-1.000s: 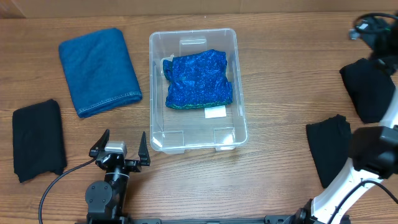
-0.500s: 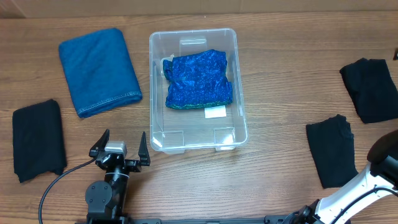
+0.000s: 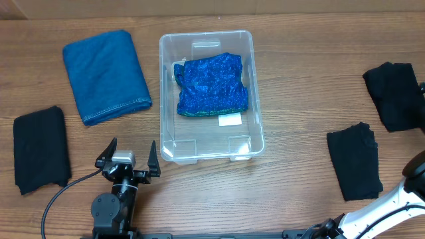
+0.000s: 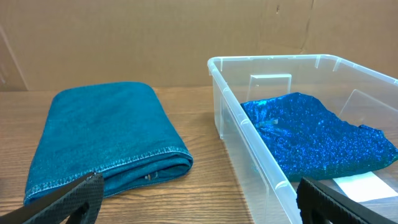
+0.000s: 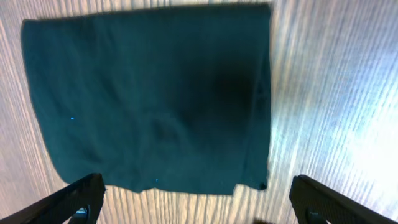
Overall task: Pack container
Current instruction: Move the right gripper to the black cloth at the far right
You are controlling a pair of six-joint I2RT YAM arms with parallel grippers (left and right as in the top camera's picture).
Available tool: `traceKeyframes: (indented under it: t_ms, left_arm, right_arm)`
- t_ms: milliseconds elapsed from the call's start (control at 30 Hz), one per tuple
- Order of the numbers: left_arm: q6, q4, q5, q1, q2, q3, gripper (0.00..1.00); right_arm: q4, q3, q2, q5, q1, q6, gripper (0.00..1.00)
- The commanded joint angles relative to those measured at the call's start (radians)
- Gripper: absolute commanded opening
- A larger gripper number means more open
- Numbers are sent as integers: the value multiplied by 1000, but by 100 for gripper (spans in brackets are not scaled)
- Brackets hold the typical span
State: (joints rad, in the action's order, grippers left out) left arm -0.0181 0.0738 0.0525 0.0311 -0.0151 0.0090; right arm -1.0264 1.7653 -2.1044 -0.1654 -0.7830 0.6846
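The right gripper grabs the dark folded cloth by its nearest edge next, layers together, so the cloth stays folded to pack the container (image 3: 206,137).
The clear container (image 3: 206,137) stands mid-table with a sparkly blue cloth (image 3: 212,85) lying in it and a white label (image 3: 230,120) on its bottom. My left gripper (image 3: 127,159) hovers open near the table's front edge, just left of the container's near corner. In the left wrist view its fingers frame the container wall (image 4: 249,143), the blue cloth (image 4: 311,130) and bare wood, and the left gripper (image 4: 199,202) holds nothing. My right gripper (image 5: 199,205) is open above a dark folded cloth (image 5: 149,99), not touching it.
A folded teal towel (image 3: 106,74) lies left of the container and shows again in the left wrist view (image 4: 106,137). A black cloth (image 3: 41,149) lies at the far left. Two black cloths (image 3: 397,95) (image 3: 355,161) lie at the right. The right arm's white link (image 3: 392,202) crosses the bottom right corner.
The right arm has swung away from the top right, uncovering the far-right black cloth, and now shows only at the right edge. The left arm has not moved.
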Motion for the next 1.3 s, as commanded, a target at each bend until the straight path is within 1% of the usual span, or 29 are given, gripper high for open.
traceKeyframes:
  t_ms: [0,100,167,200,333,533,800,1000,1067,1100,1133,1233,1267]
  left_arm:
    - [19,-1,0,2,9,-4,100]
    - [19,-1,0,2,9,-4,100]
    - [19,-1,0,2,9,-4,100]
    - [19,-1,0,2,9,-4,100]
    - [19,-1,0,2,9,-4,100]
    - [19,-1,0,2,9,-4,100]
    - [19,-1,0,2,9,-4,100]
    - [19,-1,0,2,9,-4,100]
    - [19,-1,0,2,9,-4,100]
    - [19,-1,0,2,9,-4,100]
    - [19,-1,0,2,9,-4,100]
    - [19,-1,0,2,9,-4,100]
    - [19,-1,0,2,9,-4,100]
  right_arm:
    - [46,-64,13,-48,6,-21,100]
    - [68,-77,13,-52,6,-19,100]
    - [50,-77,13,-16,4,31,100]
    - [52,-77,13,-12,4,34,100]
    - [50,-78,4,19,4,34,100]
    - [61,-77,-65,13,5,14,100]
    - [116,-77,-134,-29,6,-5,100]
    - [164,-77,-180,-27,37,-4,99]
    - [169,-77,-200,-27,48,-4,95]
    - [170,-77,-208,-26,52,-4,86]
    - [169,-77,-211,-26,53,-5,84]
    - [166,-77,-211,-24,53,-4,63]
    - [163,-77,-211,-24,53,-5,57]
